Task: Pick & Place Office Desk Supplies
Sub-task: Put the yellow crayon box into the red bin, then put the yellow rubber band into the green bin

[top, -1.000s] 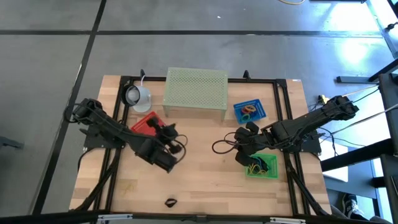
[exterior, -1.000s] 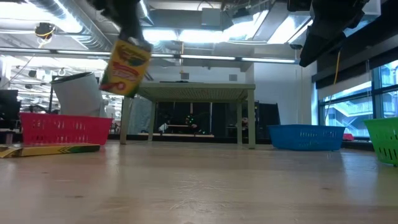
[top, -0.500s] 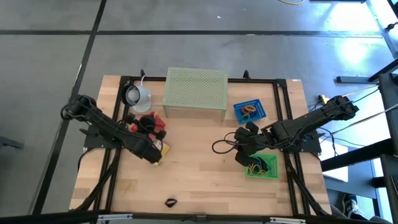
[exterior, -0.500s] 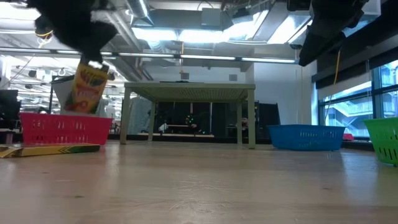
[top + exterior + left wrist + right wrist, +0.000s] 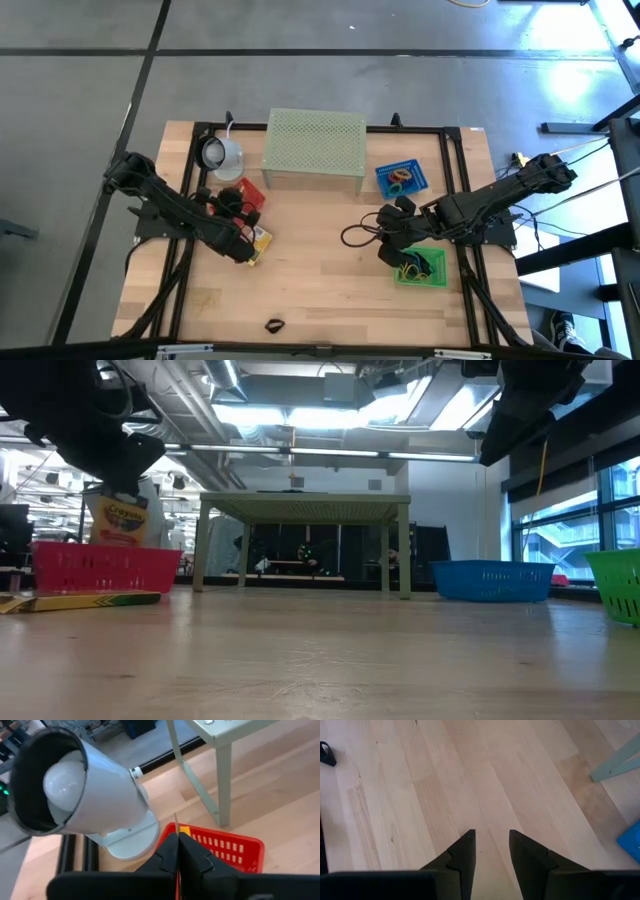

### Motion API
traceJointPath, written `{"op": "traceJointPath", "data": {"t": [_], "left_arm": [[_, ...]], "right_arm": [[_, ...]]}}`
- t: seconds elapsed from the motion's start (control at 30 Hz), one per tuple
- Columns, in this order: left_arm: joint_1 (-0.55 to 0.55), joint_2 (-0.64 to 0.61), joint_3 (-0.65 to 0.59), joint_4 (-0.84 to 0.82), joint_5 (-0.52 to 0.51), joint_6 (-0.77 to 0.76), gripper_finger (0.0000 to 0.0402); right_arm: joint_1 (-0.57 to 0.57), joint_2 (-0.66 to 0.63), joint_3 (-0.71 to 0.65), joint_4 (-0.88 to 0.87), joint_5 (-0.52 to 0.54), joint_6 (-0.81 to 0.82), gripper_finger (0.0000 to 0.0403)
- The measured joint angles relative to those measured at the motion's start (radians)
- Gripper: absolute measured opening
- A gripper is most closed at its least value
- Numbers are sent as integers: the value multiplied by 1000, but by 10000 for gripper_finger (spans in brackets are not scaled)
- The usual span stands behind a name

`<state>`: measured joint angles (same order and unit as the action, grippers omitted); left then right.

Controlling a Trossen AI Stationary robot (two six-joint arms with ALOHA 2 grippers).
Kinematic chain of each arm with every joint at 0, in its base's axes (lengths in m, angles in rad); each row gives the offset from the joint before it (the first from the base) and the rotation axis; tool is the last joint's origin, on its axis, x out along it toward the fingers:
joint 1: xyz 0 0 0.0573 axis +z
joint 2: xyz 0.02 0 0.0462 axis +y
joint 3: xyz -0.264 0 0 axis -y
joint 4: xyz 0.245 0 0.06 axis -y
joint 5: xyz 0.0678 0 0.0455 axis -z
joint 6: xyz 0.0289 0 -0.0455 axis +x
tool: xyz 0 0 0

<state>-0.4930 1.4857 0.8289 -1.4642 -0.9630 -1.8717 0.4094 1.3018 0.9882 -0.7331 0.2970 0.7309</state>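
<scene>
The yellow packet's lower end point(image 5: 185, 830) hangs inside the red basket's sides, so my left gripper opens next.
A yellow printed crayon packet point(image 5: 121, 520) hangs under my left gripper point(image 5: 112, 465), which is shut on it over the red basket point(image 5: 105, 568). In the high view that gripper point(image 5: 238, 208) is at the basket point(image 5: 252, 191). Another yellow packet point(image 5: 85, 600) lies flat on the table beside the basket. A black clip point(image 5: 273, 325) lies near the table's front edge. My right gripper point(image 5: 491, 840) stands open and empty above bare wood, next to the green basket point(image 5: 421, 266). My left gripper pinches the packet's upper end between its two shut fingers; in the wrist view only a thin yellow edge point(image 5: 176, 827) shows between them. The packet hangs upright below the fingers, its lower part point(image 5: 118, 538) hidden behind the red basket's wall.
A pale green perforated stand point(image 5: 313, 146) stands at the far middle, with a white desk lamp point(image 5: 222, 154) to its left. A blue basket point(image 5: 400, 178) holding loops sits at the far right. The middle of the table is bare wood.
My left gripper has moved toward the table's left and far side and down to the red basket, rolling its wrist. The packet it carries has gone from tilted and high to upright and low behind the basket wall. My right gripper has kept still.
</scene>
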Motion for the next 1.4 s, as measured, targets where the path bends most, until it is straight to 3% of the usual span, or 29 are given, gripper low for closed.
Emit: {"op": "traceJointPath", "data": {"t": [0.27,0.63,0.87,1.17,1.4], "left_arm": [[-4,0,-2,45,10,28,14],[-4,0,2,56,50,70,77],[-17,0,114,54,52,186,90],[-177,0,236,177,157,436,91],[-341,0,215,268,399,370,91]], "right_arm": [[0,0,0,0,0,0,119],[0,0,0,0,0,-89,119],[0,0,0,32,8,-30,119],[0,0,0,227,145,40,119],[0,0,0,323,158,43,119]]}}
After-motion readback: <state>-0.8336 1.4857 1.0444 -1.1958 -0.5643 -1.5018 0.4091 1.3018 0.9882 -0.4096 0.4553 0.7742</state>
